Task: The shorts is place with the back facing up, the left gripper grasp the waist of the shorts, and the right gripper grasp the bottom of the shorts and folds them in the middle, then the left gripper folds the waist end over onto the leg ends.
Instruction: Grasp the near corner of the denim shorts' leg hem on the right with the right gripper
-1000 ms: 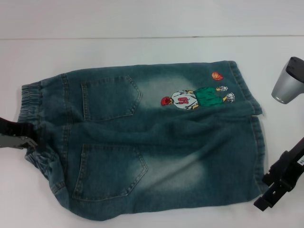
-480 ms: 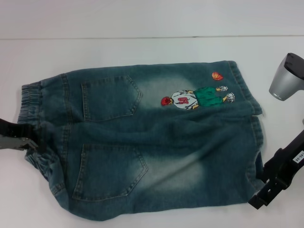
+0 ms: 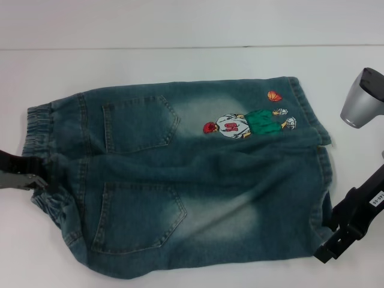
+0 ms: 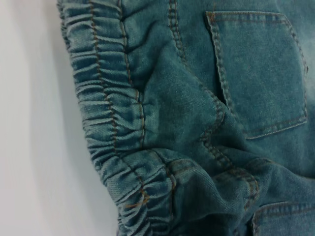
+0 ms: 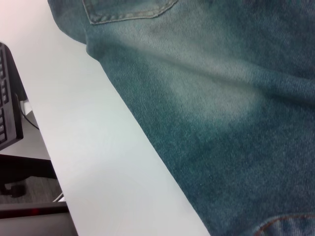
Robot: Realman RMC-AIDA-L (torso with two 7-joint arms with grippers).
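The right gripper's fingers are down at the near leg's lower corner (image 3: 313, 254), and the hem (image 3: 317, 221) is bowed inward beside them, so the right gripper should close. Closing now would hold the hem.
Blue denim shorts (image 3: 198, 180) lie flat with both back pockets up, the elastic waist (image 3: 39, 129) at the left and the leg ends at the right. My left gripper (image 3: 37, 177) sits at the near part of the waist, shut on the bunched waistband, which puckers around it. The left wrist view shows the gathered waist (image 4: 106, 113), one pocket, part of the other and bare table at the left. My right gripper (image 3: 333, 237) rests against the hem of the near leg at the lower right. In the right wrist view there are the shorts' cloth (image 5: 221, 98), the table, a keyboard and some floor.
The white table (image 3: 180, 66) extends behind the shorts. A cartoon figure print (image 3: 246, 124) marks the far leg. A grey arm part (image 3: 363, 99) hangs at the right. The table's near edge (image 5: 64, 196) runs close to the shorts, and a keyboard (image 5: 7, 98) lies beyond it.
My right gripper has slid left to the near leg's hem and has held there for the last half second. The left gripper and the shorts have stayed put.
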